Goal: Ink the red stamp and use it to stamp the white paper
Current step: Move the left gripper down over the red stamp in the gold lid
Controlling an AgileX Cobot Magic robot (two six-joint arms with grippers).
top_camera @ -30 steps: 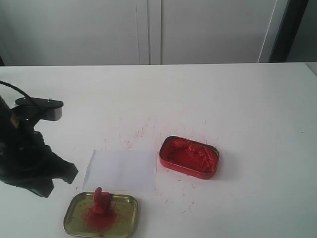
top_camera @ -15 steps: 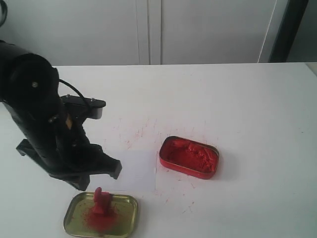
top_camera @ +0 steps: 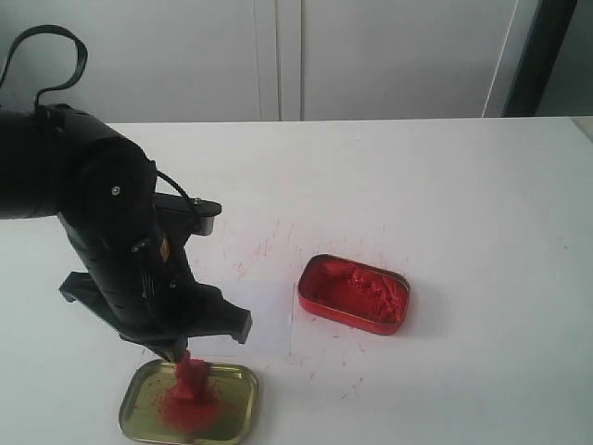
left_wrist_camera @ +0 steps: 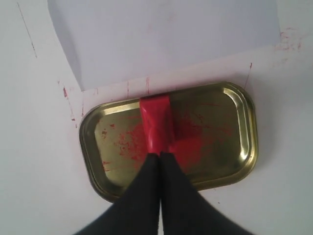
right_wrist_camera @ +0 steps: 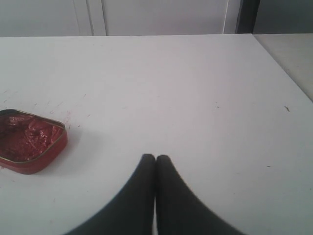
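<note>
The left gripper takes hold of the red stamp by its upright handle (top_camera: 191, 371) next, to ink it and stamp the paper (top_camera: 264, 320).
The red stamp (top_camera: 192, 376) stands upright in the gold tin lid (top_camera: 237, 408), amid red powder. My left gripper (top_camera: 180, 355) hangs directly over it, shut, its fingers pressed together with nothing between them. In the left wrist view the gripper (left_wrist_camera: 160, 155) has its tips at the stamp (left_wrist_camera: 156, 125), and I cannot tell whether they touch it. The white paper (top_camera: 264, 320) lies flat just beyond the lid (left_wrist_camera: 240, 128), partly hidden by the arm; the paper (left_wrist_camera: 166, 39) is blank. My right gripper (right_wrist_camera: 156, 157) is shut over bare table and does not show in the exterior view.
An open red tin of red paste (top_camera: 354, 320) sits to the right of the paper, and its wall (right_wrist_camera: 36, 165) shows in the right wrist view. Red smears mark the table (top_camera: 255, 250) behind the paper. White cabinet doors stand beyond the far edge.
My left arm has swung in from the left edge to the right and forward, ending over the gold lid and the stamp. It now covers the paper's left part. Stamp, lid and tin have not moved.
</note>
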